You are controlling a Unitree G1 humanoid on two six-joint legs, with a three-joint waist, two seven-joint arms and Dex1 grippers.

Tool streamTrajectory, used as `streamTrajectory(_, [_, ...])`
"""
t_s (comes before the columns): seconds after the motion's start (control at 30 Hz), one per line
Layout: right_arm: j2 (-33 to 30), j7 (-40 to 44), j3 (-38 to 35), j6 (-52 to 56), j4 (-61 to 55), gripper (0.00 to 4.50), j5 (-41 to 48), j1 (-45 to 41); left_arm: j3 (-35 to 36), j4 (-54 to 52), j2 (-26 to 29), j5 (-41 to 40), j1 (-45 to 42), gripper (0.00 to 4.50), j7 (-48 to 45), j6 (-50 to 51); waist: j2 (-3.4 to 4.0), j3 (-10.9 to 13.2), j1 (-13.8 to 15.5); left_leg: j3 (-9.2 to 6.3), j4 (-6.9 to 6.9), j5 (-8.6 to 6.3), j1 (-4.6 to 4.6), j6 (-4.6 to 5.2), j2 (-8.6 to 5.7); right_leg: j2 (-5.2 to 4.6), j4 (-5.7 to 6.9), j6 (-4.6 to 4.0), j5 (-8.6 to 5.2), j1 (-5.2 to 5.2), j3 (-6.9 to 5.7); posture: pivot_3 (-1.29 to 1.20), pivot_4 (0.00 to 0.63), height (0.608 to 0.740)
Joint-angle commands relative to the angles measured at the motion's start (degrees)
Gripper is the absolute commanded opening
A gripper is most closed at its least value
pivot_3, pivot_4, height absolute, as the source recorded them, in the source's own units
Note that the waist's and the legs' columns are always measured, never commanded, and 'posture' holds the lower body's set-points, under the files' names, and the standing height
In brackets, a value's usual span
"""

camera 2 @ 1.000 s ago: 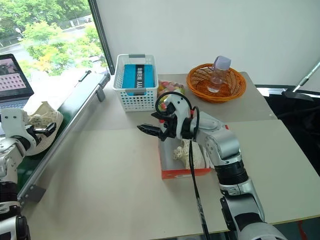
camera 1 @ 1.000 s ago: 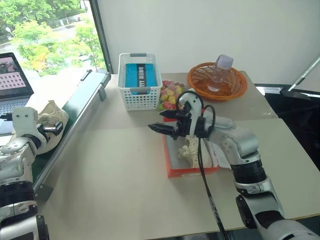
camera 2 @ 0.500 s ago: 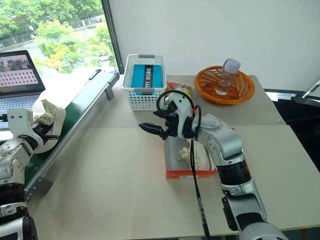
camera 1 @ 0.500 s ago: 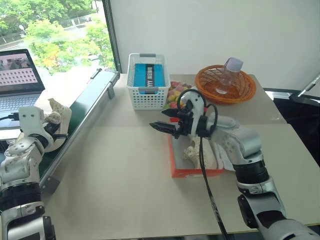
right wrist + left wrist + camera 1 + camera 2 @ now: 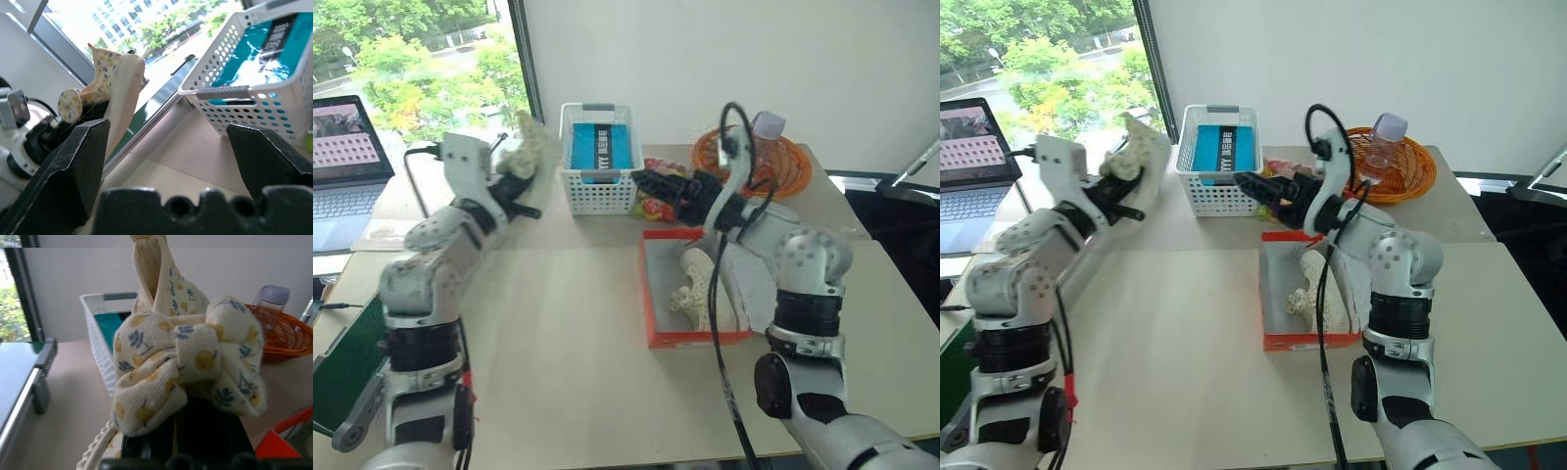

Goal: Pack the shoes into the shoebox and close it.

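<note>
My right gripper grabs the held cream shoe by its heel end (image 5: 529,137) next, to pack the shoe into the shoebox (image 5: 649,294).
My left gripper (image 5: 517,186) is shut on a cream shoe (image 5: 534,147) with a floral fabric bow (image 5: 188,357), held in the air over the table's left part, in front of the white basket. The orange-red shoebox (image 5: 649,294) lies open in the middle of the table, its white lid (image 5: 744,284) leaning off to the right. A second cream, floral-print shoe (image 5: 693,284) lies inside it. My right gripper (image 5: 651,184) hovers open and empty above the box's far end, its fingers (image 5: 73,166) spread wide and pointing toward the held shoe (image 5: 117,83).
A white mesh basket (image 5: 597,162) with a teal box stands at the back. A candy pile (image 5: 654,206) lies beside it. An orange wicker basket (image 5: 783,157) holds a plastic bottle. A laptop (image 5: 347,147) and a green conveyor (image 5: 342,362) are to the left.
My left gripper closed on the shoe at the conveyor and swung it up and right over the table. The right gripper rose and turned toward the far side, staying open.
</note>
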Motion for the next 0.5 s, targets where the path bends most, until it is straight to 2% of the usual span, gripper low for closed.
streamTrajectory(0.03, [0.4,-5.1,-4.6,2.7,-1.5,4.50,5.1,-2.2,-3.1,-3.3,-3.8,-1.6,-3.9,0.07,0.2,0.3,0.00,0.0,-0.4,0.00,0.00,0.00,0.00,0.01,-0.01,0.00,-0.01,0.01,0.00,0.00,0.01,0.00,0.150,0.740])
streamTrajectory(0.27, [0.0,-11.7,-7.5,3.9,-4.0,4.50,8.5,-1.1,-12.3,-4.4,-10.4,-0.9,-5.1,0.07,-2.6,-0.7,0.02,0.0,-1.2,-0.03,0.00,0.01,0.01,0.03,-0.03,0.05,-0.01,0.03,0.00,0.00,0.09,0.00,0.150,0.740])
streamTrajectory(0.5, [-0.9,-15.9,-8.3,3.9,-6.4,4.50,11.8,0.3,-14.0,-3.6,-14.1,-0.9,-6.1,0.07,-2.7,-1.1,0.03,0.0,-1.7,-0.08,0.00,0.01,0.01,0.05,-0.04,0.05,-0.01,0.05,-0.01,0.01,0.10,0.00,0.150,0.740])
